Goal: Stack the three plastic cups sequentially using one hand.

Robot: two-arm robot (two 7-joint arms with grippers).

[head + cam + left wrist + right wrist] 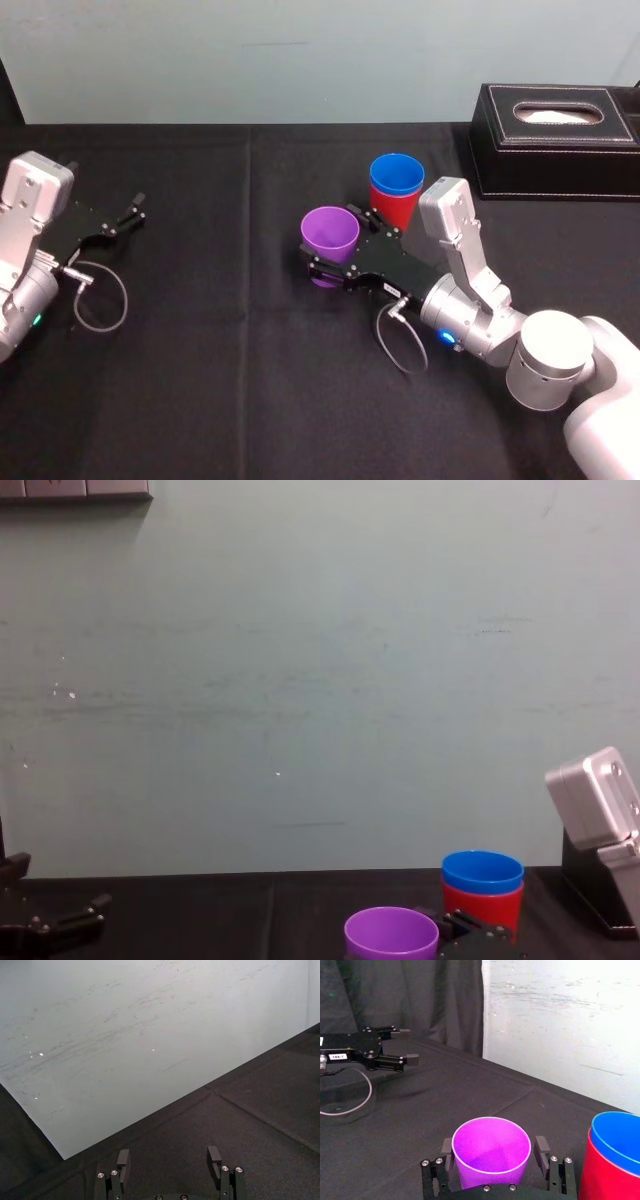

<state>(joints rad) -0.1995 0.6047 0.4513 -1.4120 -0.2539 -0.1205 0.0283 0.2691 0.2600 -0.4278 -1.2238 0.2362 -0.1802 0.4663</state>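
Note:
The purple cup next needs to be grabbed with my right gripper by the upper part of its side below its rim (491, 1177), so that it can be stacked into the blue cup (623, 1141).
The purple cup (330, 232) stands upright on the black table cloth (200, 380), near the middle. My right gripper (331, 248) is open around it, one finger on each side, with a thin gap still showing in the right wrist view, where the gripper (494, 1159) frames the purple cup (491, 1152). Just behind and to the right, the blue cup (396, 173) sits nested inside the red cup (398, 211). The chest view shows the purple cup (391, 932) in front of the blue cup (482, 870). My left gripper (135, 212) is parked at the far left, open and empty.
A black leather-look tissue box (555, 135) stands at the back right, to the right of the stacked cups. A grey cable loop (400, 345) hangs from the right wrist. The pale wall (300, 60) bounds the table's far edge.

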